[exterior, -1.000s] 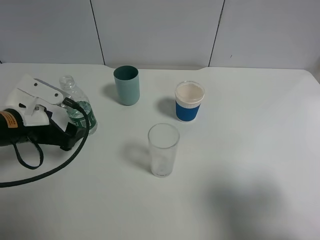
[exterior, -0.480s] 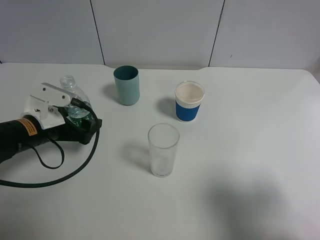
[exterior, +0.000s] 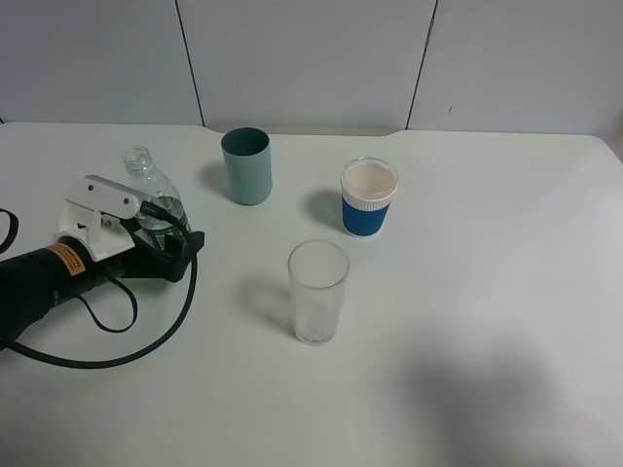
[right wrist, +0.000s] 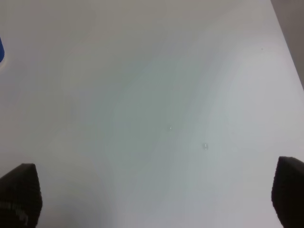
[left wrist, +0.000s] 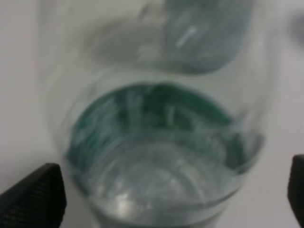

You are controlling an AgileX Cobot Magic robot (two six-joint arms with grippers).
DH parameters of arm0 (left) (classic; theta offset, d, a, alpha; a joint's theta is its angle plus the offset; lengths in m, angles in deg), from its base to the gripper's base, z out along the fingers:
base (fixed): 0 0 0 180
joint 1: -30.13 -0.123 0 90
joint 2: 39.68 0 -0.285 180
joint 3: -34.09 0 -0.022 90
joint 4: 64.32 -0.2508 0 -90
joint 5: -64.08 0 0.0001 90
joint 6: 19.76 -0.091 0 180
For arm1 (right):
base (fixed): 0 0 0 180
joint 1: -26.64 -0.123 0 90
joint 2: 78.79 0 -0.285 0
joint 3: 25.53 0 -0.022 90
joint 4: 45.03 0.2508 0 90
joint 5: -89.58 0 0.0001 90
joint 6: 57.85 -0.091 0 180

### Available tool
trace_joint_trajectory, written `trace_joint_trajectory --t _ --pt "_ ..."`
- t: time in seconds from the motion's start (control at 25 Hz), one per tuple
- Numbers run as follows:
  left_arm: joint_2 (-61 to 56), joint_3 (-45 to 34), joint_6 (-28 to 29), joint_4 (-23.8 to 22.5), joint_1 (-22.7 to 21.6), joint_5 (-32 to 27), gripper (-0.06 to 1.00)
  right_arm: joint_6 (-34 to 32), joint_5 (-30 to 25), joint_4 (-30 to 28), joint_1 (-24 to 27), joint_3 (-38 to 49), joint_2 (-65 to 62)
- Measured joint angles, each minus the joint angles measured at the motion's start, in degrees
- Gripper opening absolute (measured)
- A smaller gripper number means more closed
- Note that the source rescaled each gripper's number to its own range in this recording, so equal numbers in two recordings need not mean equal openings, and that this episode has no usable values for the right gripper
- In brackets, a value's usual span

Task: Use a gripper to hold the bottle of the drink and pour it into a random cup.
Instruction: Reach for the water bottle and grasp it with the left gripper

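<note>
My left gripper grabs the bottle by its green-labelled body (exterior: pixel 161 220) next, which leaves the neck (exterior: pixel 138 159) free to pour the drink into a cup.
The bottle of the drink (exterior: pixel 156 199) is small and clear, with a dark green label and a capless neck. It stands at the left of the table. My left gripper (exterior: pixel 146 222), black jaws on a black arm, has reached it from the left. In the left wrist view the bottle (left wrist: pixel 156 137) fills the space between the two dark fingertips (left wrist: pixel 33 194), which stand wide apart at its sides. The clear glass cup (exterior: pixel 317 292) stands upright in the middle, apart from the bottle. My right gripper (right wrist: pixel 152 194) is open over bare table.
An opaque teal cup (exterior: pixel 246 165) stands at the back, right of the bottle. A white cup with a blue sleeve (exterior: pixel 369 198) stands behind and right of the glass. A black cable (exterior: pixel 117 345) hangs in a loop from my left gripper, above the table.
My left arm has moved right and forward, so that its jaws now stand on both sides of the bottle's lower body. The bottle's neck has shifted slightly right. The cups have not moved.
</note>
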Motion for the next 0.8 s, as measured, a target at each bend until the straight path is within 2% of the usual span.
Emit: trace_joint_trajectory --t 0.24,0.48,0.8 --pt "0.31 0.00 0.00 -0.65 -2.39 0.21 0.92 0.00 0.00 0.00 0.00 0.00 0.00" --pt "0.31 1.32 0.00 -4.13 -2.55 0.33 0.92 0.00 0.00 0.00 0.00 0.00 0.00" --pt "0.31 3.01 1.98 -5.60 -2.55 0.33 0.92 0.00 0.00 0.00 0.00 0.00 0.00"
